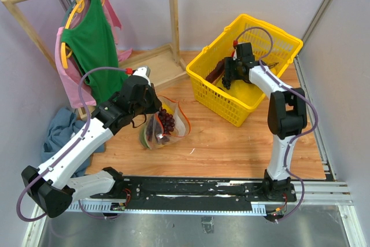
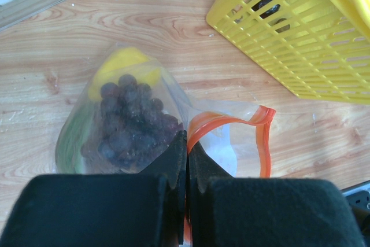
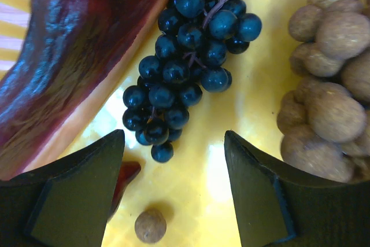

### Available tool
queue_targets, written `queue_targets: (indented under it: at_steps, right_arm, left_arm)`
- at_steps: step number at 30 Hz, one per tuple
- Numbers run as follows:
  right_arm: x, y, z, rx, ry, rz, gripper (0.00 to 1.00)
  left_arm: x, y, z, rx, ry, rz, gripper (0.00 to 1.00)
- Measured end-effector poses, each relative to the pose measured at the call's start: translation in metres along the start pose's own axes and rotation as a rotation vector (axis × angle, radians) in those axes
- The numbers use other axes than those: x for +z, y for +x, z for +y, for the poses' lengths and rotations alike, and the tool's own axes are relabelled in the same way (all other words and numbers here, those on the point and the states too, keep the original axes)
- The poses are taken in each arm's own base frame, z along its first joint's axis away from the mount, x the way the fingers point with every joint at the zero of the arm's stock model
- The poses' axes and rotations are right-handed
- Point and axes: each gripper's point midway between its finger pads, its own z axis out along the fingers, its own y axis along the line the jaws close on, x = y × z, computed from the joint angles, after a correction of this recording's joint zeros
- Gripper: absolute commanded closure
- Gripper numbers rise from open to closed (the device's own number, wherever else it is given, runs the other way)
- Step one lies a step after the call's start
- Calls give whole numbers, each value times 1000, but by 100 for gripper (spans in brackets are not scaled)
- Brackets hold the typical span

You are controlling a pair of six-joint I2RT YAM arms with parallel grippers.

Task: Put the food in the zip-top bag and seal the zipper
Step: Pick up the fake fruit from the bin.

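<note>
My right gripper reaches the blue-black grape bunch [image 3: 185, 67] next and grabs its narrow tip [image 3: 158, 129], so the grape bunch's stem end stays free to enter the zip-top bag.
The clear zip-top bag [image 1: 165, 126] lies on the wooden table left of centre. Inside it are a dark purple grape bunch [image 2: 130, 122], a yellow bell pepper [image 2: 124, 62] and something green [image 2: 68, 143] along its left side. The bag's red-orange zipper [image 2: 231, 121] gapes open in a loop. My left gripper [image 2: 187, 140] is shut on the near end of that strip [image 1: 151, 108]. My right gripper [image 3: 173, 137] is down inside the yellow basket [image 1: 231, 76], open, just short of the tip of a blue-black grape bunch [image 3: 185, 67] and touching nothing.
The yellow basket [image 1: 277, 30] stands at the back right. It also holds a dark red slab-shaped toy [image 3: 75, 56], a brownish bunch of round fruits [image 3: 329, 85] and one loose brown ball [image 3: 150, 225]. A wooden clothes rack with a green shirt [image 1: 92, 50] stands back left, above a blue cloth [image 1: 60, 131].
</note>
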Motion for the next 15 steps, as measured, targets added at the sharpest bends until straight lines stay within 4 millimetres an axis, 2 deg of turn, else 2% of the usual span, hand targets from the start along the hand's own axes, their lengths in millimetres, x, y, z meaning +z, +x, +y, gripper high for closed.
queue_targets:
  at_steps: [5,9,12,15]
  right_arm:
    - [27,14,-1,6,6,19,29]
    - [43,17,0,18,8,19,34]
    - [54,19,-1,21,16,20,42]
    - [58,13,-2,23,20,4,59]
  left_arm:
    - [0,0,0,0,2,0,100]
    - [1,1,-1,-1,5,2,100]
    - [2,3,0,0,5,4,100]
    - [2,3,0,0,5,4,100]
